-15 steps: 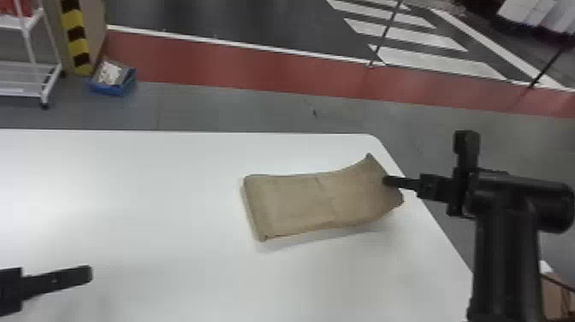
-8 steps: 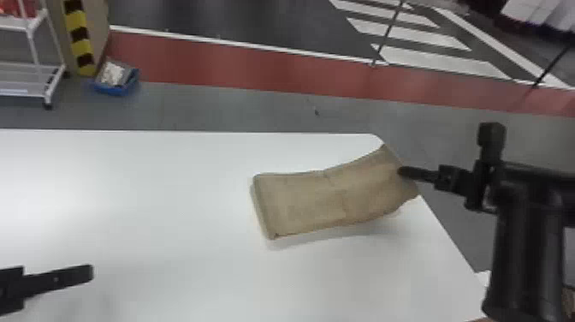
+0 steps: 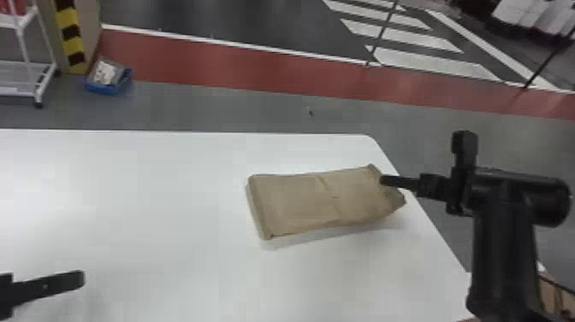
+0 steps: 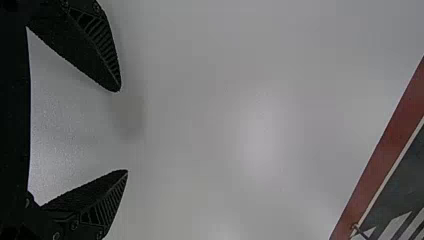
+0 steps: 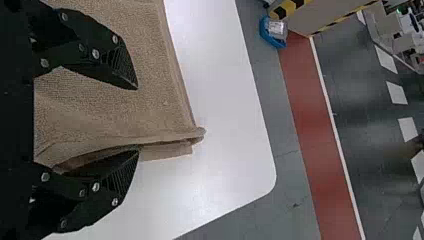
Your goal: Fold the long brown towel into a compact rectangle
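My right gripper grabs the towel by its raised end (image 3: 392, 190) (image 5: 150, 145) next, to fold the long brown towel into a compact rectangle.
The brown towel (image 3: 299, 201), folded into a layered rectangle, lies near the table's right edge, its right end slightly raised. At that end is my right gripper (image 3: 383, 180). In the right wrist view my right gripper (image 5: 137, 117) stands open, one finger over the towel (image 5: 165, 100) and the other by its end fold, partly beneath the cloth. My left gripper (image 3: 81, 278) is parked over the table at the lower left, away from the towel; in the left wrist view the left gripper (image 4: 124, 131) is open with bare tabletop between its fingers.
The white table (image 3: 149, 192) has a rounded far right corner close to the towel. Beyond it on the floor sit a blue bin (image 3: 107, 87) and a white wheeled rack (image 3: 25, 81). A brown box (image 3: 554, 295) stands at the lower right.
The towel's right end first rose and shifted right with my right gripper, then sank lower as that gripper moved back a little left. The left arm stayed still.
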Controlling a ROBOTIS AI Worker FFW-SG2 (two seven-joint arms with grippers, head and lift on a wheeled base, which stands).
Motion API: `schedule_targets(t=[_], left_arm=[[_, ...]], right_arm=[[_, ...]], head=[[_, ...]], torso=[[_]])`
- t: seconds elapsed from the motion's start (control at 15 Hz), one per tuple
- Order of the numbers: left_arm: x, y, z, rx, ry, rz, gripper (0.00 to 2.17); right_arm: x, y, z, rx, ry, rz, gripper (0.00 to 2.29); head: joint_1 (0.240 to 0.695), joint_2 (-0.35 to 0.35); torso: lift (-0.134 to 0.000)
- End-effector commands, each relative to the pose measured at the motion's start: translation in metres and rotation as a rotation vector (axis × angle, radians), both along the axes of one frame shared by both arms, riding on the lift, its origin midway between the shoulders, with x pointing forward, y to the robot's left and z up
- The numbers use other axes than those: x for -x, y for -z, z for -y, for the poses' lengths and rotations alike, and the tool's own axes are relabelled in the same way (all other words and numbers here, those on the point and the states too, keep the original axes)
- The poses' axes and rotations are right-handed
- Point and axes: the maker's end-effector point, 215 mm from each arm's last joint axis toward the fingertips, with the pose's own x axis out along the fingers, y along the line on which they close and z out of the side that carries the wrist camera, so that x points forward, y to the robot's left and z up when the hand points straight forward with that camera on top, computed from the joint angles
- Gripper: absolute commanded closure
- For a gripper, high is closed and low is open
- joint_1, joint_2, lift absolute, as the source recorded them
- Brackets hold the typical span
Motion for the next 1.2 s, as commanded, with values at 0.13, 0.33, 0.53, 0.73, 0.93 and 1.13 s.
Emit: schedule_targets(t=[0.13,0.33,0.53,0.73,0.93,1.13], left_arm=[[-0.006,0.003,0.008,0.005,0.015,0.013,0.15],[-0.009,0.004,0.008,0.006,0.016,0.018,0.15],[-0.007,0.005,0.004,0.008,0.007,0.014,0.15],[-0.004,0.007,0.004,0.015,0.007,0.01,0.15],[-0.003,0.007,0.004,0.014,0.007,0.009,0.15],[-0.002,0.007,0.002,0.021,0.002,0.01,0.15]], right_arm=[[0.013,-0.001,0.03,0.053,0.02,-0.028,0.06],[0.009,0.016,0.035,0.12,-0.012,-0.035,0.07],[0.002,0.032,0.028,0.148,-0.034,-0.036,0.07],[-0.003,0.05,0.01,0.148,-0.056,-0.044,0.14],[-0.007,0.057,-0.005,0.125,-0.074,-0.029,0.45],[-0.003,0.063,-0.009,0.105,-0.079,-0.034,0.67]], head=[[0.695,-0.35],[0.695,-0.35],[0.695,-0.35],[0.695,-0.35],[0.695,-0.35],[0.695,-0.345]], torso=[[-0.124],[-0.124],[-0.124],[-0.124],[-0.124],[-0.124]])
